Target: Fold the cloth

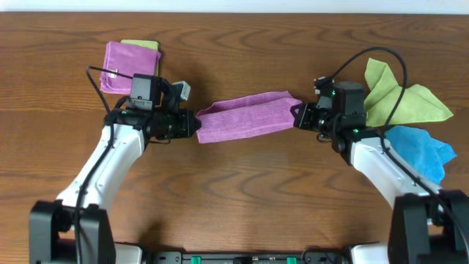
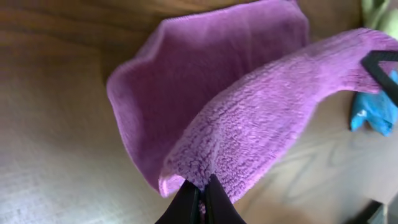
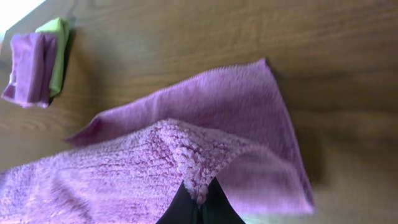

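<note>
My right gripper should keep hold of the cloth's end and move about 5 cm outward and about 5 cm down, until the end reaches the lower layer's edge. If I opened now, the end would come down short.
A purple cloth (image 1: 245, 117) hangs stretched between my two grippers over the middle of the wooden table. My left gripper (image 1: 193, 123) is shut on its left end, and my right gripper (image 1: 299, 114) is shut on its right end. In the left wrist view the cloth (image 2: 249, 118) is pinched at the fingertips (image 2: 200, 194), with a lower layer drooping toward the table. In the right wrist view the cloth (image 3: 205, 143) is pinched the same way at the fingertips (image 3: 199, 199).
A folded purple cloth (image 1: 130, 64) on a green one lies at the back left. A crumpled green cloth (image 1: 399, 99) and a blue cloth (image 1: 421, 150) lie at the right, close to my right arm.
</note>
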Available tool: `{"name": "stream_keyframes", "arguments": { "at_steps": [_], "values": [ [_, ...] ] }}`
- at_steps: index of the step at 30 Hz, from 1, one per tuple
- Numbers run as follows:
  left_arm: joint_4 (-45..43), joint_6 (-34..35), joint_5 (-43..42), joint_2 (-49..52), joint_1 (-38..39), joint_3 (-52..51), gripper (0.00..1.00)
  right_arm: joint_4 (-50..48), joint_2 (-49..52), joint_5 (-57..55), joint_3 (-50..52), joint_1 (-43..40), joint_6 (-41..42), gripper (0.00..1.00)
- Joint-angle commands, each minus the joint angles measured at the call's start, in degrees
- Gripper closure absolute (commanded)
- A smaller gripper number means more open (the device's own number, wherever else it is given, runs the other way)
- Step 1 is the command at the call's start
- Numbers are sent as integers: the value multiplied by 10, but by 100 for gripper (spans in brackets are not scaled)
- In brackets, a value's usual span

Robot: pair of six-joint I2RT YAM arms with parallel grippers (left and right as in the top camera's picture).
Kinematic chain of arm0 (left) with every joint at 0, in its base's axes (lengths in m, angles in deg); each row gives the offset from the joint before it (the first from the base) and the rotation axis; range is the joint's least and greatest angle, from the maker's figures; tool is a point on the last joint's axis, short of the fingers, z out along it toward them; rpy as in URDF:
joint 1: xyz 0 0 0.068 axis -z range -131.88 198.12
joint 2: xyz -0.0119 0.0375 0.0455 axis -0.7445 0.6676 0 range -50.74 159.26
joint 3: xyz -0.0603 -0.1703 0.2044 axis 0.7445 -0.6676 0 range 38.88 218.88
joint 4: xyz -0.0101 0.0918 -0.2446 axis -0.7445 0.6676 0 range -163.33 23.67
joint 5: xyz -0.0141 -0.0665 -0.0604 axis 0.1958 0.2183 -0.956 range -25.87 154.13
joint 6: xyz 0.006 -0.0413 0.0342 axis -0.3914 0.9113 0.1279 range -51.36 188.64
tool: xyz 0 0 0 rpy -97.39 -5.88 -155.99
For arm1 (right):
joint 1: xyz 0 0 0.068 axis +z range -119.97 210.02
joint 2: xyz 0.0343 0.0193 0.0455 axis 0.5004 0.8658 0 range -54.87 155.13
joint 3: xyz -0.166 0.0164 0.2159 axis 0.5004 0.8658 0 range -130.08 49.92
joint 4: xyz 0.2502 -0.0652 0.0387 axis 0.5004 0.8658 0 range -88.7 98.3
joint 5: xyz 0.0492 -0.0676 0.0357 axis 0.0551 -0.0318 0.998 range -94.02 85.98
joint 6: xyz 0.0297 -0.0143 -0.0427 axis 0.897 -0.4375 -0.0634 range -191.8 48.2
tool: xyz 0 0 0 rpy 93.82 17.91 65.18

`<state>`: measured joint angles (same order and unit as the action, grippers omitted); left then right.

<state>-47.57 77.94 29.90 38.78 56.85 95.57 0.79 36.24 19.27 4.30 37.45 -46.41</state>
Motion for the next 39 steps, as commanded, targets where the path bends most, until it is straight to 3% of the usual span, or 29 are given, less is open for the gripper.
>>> {"name": "stream_keyframes", "arguments": {
  "at_steps": [1,12,25,26,27,28,29,30,31,34,39],
  "values": [
    [-19,6,29,33,-1,-1,94,-27,24,-21,-1,4,8,99],
    [-103,6,55,80,-1,0,94,-120,134,-35,-28,16,10,99],
    [-130,10,64,117,-1,0,94,-121,150,-105,-56,24,7,99],
    [-132,10,64,117,-1,0,94,-122,150,-107,-56,24,7,96],
    [-133,10,64,117,-1,0,94,-122,150,-111,-56,24,7,86],
    [-134,10,64,117,-1,0,94,-122,150,-113,-56,24,7,67],
    [-134,10,64,117,-1,0,90,-123,150,-113,-56,24,7,60],
    [-135,10,64,117,-1,0,75,-125,150,-113,-56,24,7,50],
    [-137,10,64,117,-1,0,49,-126,150,-113,-56,24,7,45],
    [-138,10,64,117,-2,1,8,-129,149,-103,-59,24,10,44],
    [-136,10,72,115,-5,9,5,-130,146,-93,-73,24,30,44]
  ]
}}
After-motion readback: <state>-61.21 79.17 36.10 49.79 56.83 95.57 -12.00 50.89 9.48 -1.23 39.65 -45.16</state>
